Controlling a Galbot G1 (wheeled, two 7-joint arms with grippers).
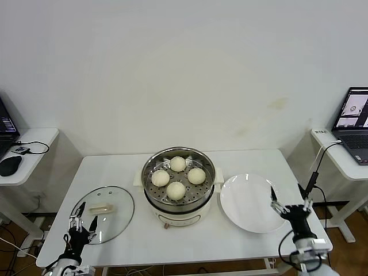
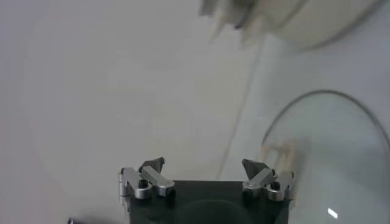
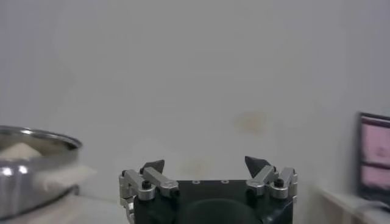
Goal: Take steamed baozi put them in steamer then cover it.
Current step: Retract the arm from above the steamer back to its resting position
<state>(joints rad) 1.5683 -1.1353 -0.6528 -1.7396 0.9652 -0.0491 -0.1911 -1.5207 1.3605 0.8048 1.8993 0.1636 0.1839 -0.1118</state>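
The glass lid [image 1: 118, 218] lies flat and wide on the tabletop. Its raised cream handle [image 1: 102, 208] is the part my left gripper will grab next.
Several cream-white baozi [image 1: 176, 190] lie on the perforated tray inside the shiny steel steamer [image 1: 190, 206] at the table's middle. The steamer is uncovered. Its clear glass lid [image 1: 118, 218] with a cream handle [image 1: 102, 208] lies flat on the table to the steamer's left. My left gripper [image 1: 83, 223] is open and empty at the lid's near left edge. My right gripper [image 1: 291, 202] is open and empty at the right edge of the white plate [image 1: 248, 202]. The left wrist view shows the left gripper [image 2: 204, 164], the lid [image 2: 341, 152] and the steamer's base [image 2: 304, 24]. The right wrist view shows the right gripper [image 3: 207, 163] and the steamer [image 3: 30, 176].
The white plate holds nothing. A side table [image 1: 31, 141] with a mouse and cables stands at the left. Another side table with a laptop [image 1: 353, 123] stands at the right, with a cable running down near my right gripper. The table's front edge is close below both grippers.
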